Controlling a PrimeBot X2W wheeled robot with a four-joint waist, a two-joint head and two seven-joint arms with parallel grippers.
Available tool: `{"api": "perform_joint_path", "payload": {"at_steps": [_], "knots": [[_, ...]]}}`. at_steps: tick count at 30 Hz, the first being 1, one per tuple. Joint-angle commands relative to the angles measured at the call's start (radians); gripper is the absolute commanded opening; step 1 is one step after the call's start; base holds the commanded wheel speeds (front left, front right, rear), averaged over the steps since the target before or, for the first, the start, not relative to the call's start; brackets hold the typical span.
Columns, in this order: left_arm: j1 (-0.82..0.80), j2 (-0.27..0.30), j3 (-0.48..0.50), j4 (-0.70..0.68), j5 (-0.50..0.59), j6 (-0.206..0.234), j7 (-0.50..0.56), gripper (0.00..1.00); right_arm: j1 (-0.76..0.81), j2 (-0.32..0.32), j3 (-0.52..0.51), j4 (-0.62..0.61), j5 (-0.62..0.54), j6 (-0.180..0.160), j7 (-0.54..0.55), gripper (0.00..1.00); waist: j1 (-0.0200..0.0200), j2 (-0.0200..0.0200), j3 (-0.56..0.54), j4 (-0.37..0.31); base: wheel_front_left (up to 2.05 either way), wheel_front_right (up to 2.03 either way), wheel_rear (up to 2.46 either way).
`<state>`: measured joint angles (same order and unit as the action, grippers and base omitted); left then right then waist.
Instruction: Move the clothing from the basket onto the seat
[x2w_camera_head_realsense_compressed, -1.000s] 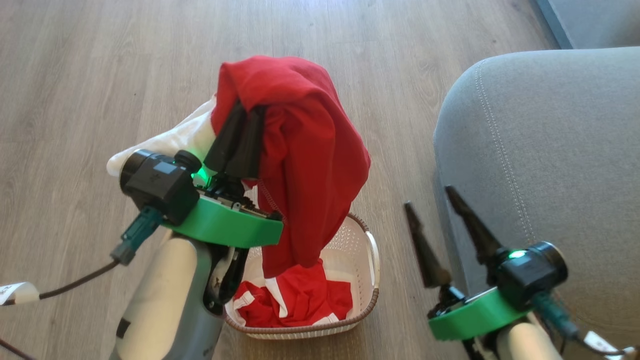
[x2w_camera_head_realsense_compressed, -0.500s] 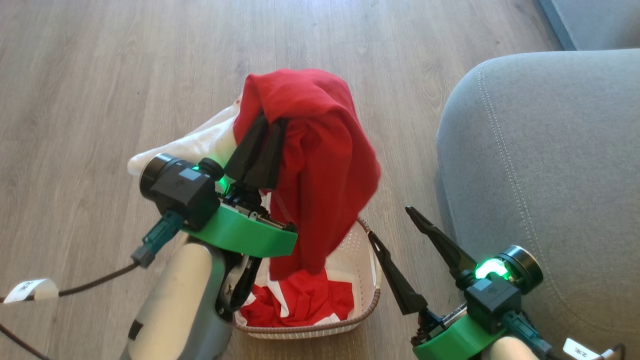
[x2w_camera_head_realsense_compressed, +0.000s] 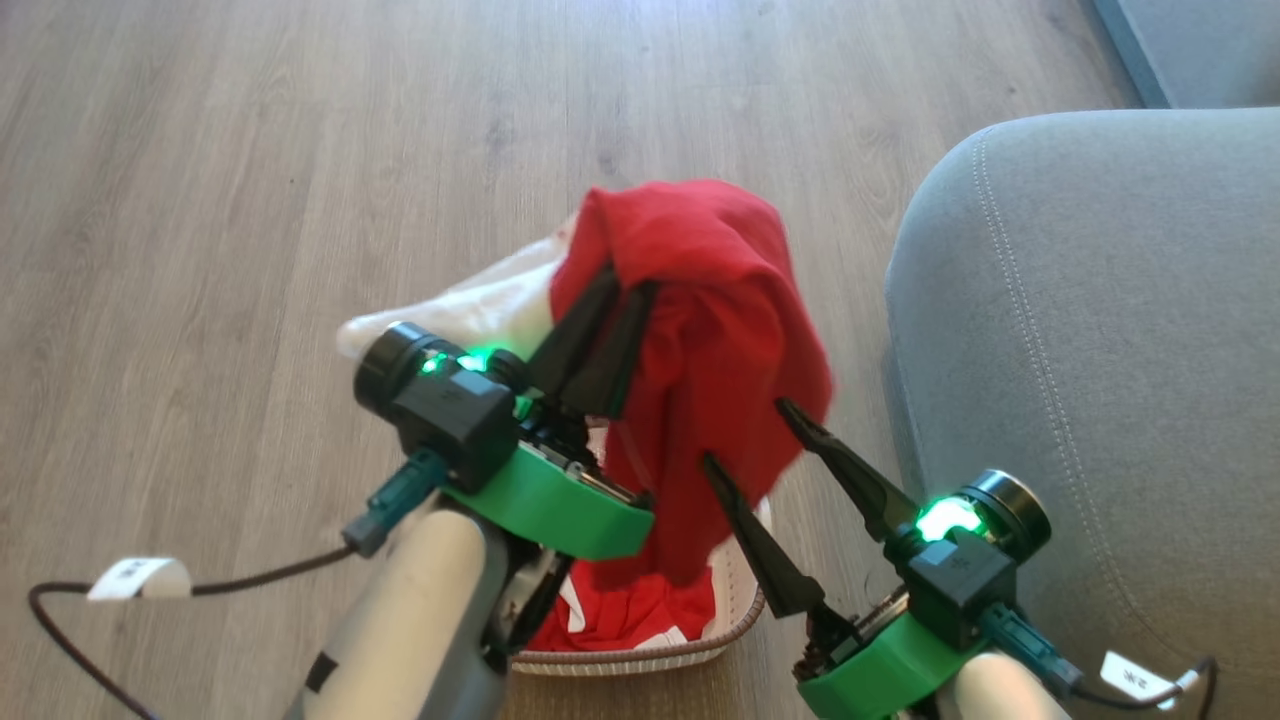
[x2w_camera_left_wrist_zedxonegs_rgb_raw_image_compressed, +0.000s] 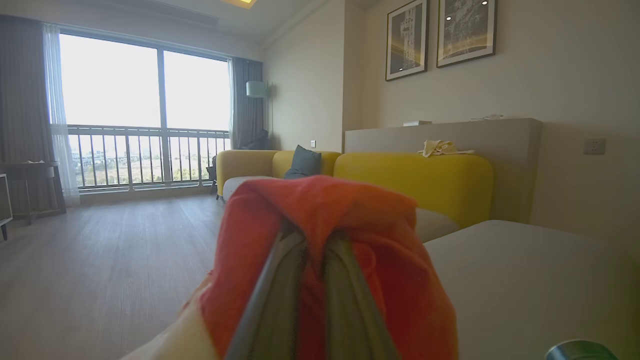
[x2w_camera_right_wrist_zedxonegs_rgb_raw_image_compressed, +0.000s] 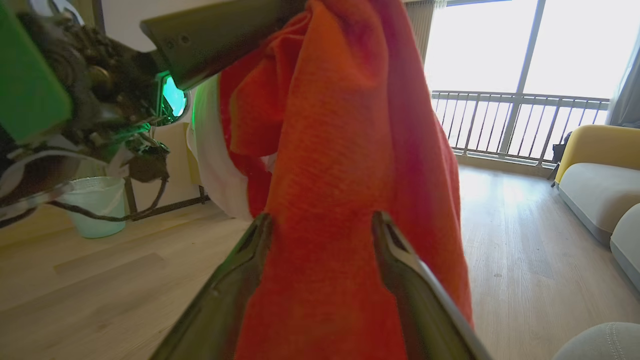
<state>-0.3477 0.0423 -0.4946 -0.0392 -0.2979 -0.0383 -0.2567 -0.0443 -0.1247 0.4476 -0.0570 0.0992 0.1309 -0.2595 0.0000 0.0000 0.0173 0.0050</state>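
Observation:
The red garment (x2w_camera_head_realsense_compressed: 720, 330) has hanging folds. My right gripper needs to grab these folds to carry the garment to the seat (x2w_camera_head_realsense_compressed: 1100, 350).
My left gripper (x2w_camera_head_realsense_compressed: 628, 283) is shut on a red garment (x2w_camera_head_realsense_compressed: 720, 330) with a white part (x2w_camera_head_realsense_compressed: 470, 305), holding it up over the basket (x2w_camera_head_realsense_compressed: 640, 660). The cloth drapes over the closed fingers (x2w_camera_left_wrist_zedxonegs_rgb_raw_image_compressed: 305, 300) and hangs down toward the basket. More red clothing with white bands (x2w_camera_head_realsense_compressed: 640, 615) lies inside the basket. My right gripper (x2w_camera_head_realsense_compressed: 745, 432) stands open just right of the hanging cloth, its fingertips (x2w_camera_right_wrist_zedxonegs_rgb_raw_image_compressed: 262, 222) against the red fabric (x2w_camera_right_wrist_zedxonegs_rgb_raw_image_compressed: 330, 200) in the right wrist view. The grey seat (x2w_camera_head_realsense_compressed: 1100, 350) is at the right.
Wood floor (x2w_camera_head_realsense_compressed: 250, 200) spreads to the left and beyond. A cable with a white tag (x2w_camera_head_realsense_compressed: 135, 578) trails from my left arm. The left wrist view shows a yellow sofa (x2w_camera_left_wrist_zedxonegs_rgb_raw_image_compressed: 415, 175), a window (x2w_camera_left_wrist_zedxonegs_rgb_raw_image_compressed: 145, 110) and the pale cushion (x2w_camera_left_wrist_zedxonegs_rgb_raw_image_compressed: 525, 280).
The left gripper has carried the red garment rightward toward the seat. The right gripper has swung left from beside the seat to the hanging cloth, still open.

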Motion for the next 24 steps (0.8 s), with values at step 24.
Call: {"api": "perform_joint_path", "payload": {"at_steps": [24], "knots": [[-0.038,0.008,-0.162,-0.056,-0.030,-0.007,-0.005,0.00,-0.125,0.072,-0.040,0.097,-0.064,0.000,-0.002,1.00,0.0000,0.0000,0.013,0.018,0.00,0.00,0.00]]}}
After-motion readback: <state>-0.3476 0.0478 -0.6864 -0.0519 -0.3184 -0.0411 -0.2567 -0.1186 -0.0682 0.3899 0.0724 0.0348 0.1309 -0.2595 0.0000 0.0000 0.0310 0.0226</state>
